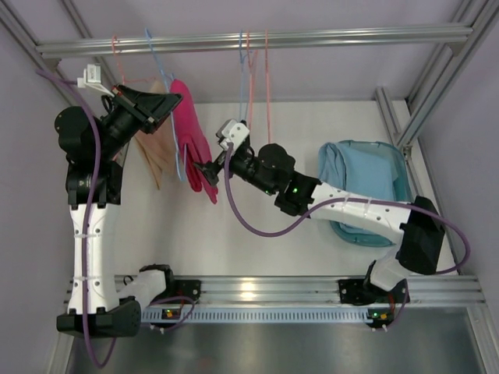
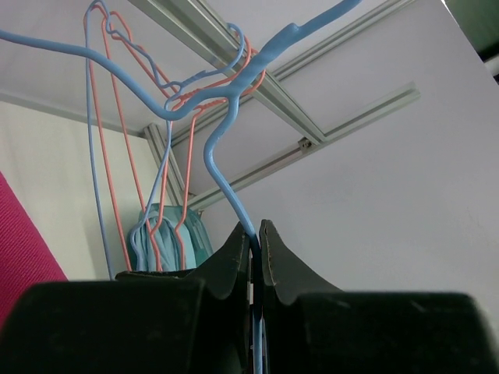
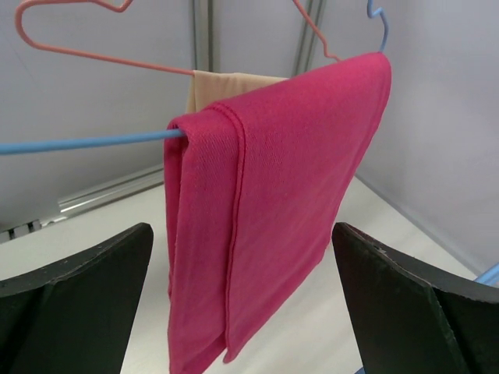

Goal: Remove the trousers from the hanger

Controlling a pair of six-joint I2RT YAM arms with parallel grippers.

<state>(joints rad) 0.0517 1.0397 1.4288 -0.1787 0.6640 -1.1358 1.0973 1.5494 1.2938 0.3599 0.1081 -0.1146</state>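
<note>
The robot's fingers are short of the trousers' near edge in the right wrist view, so it isn't time to close yet. The right gripper should first move about 7 cm outward and about 2 cm to the left, toward the magenta-pink trousers [image 1: 191, 140].
The magenta-pink trousers [image 1: 191, 140] hang folded double over the bar of a blue hanger [image 1: 181, 160] at the left of the rail. In the right wrist view the trousers [image 3: 273, 195] drape over the blue bar [image 3: 86, 142]. My left gripper [image 1: 160, 105] is shut on the blue hanger's wire [image 2: 226, 140], which runs between its closed fingertips [image 2: 256, 230]. My right gripper [image 1: 209, 170] is open near the trousers' lower end, and its fingers [image 3: 405, 288] are still short of the cloth's near edge without touching it. The light blue trousers [image 1: 366, 183] lie in a teal basket at the right.
A beige cloth [image 1: 156, 156] hangs on a pink hanger [image 3: 93, 54] just behind the magenta pair. Empty blue and pink hangers [image 1: 249, 70] hang mid-rail from the metal rail [image 1: 312, 37]. Frame posts stand at the back corners.
</note>
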